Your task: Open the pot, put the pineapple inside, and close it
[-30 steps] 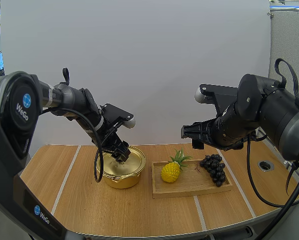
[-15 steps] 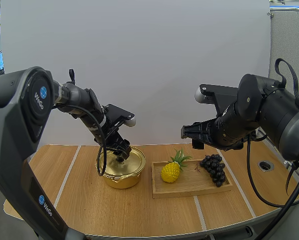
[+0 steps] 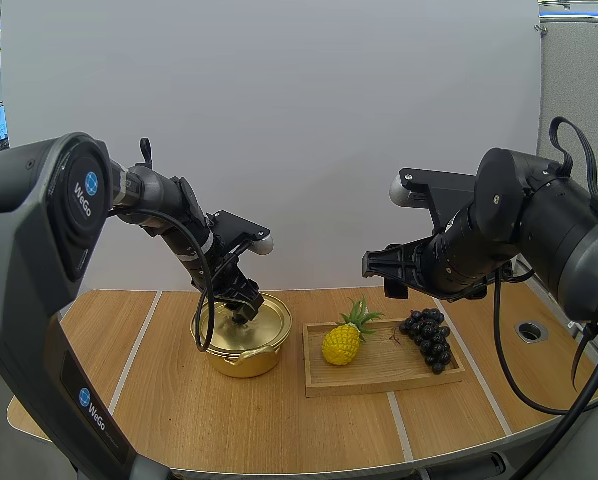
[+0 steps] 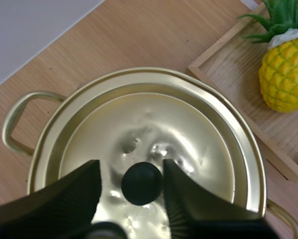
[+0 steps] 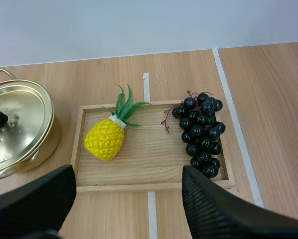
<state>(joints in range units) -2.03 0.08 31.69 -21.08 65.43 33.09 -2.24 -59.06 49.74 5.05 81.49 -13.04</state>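
My left gripper has its fingertips open less wide than the lid, and the lid rests on top of the pot. It should pick up the lid by its black knob (image 4: 141, 183) next.
A gold pot (image 3: 241, 345) with its lid (image 4: 154, 129) on stands on the table, left of a wooden tray (image 3: 379, 372). My left gripper (image 3: 245, 312) is down at the lid, open, with its fingers (image 4: 184, 199) on either side of the black knob (image 4: 141, 183). A yellow pineapple (image 3: 342, 342) with green leaves lies on the tray's left half (image 5: 105, 140). My right gripper (image 3: 381, 268) hangs open high above the tray (image 5: 139, 185), its fingers (image 5: 214, 209) wide apart with nothing between them.
A bunch of dark grapes (image 3: 429, 338) lies on the tray's right half (image 5: 201, 132). White tape lines run across the tabletop. A round metal-rimmed hole (image 3: 531, 330) sits in the table at the far right. Bare wood lies in front of the pot and the tray.
My left arm has shifted its upper part a little while its gripper stayed at the lid knob. The right arm, pot, pineapple and grapes have not moved.
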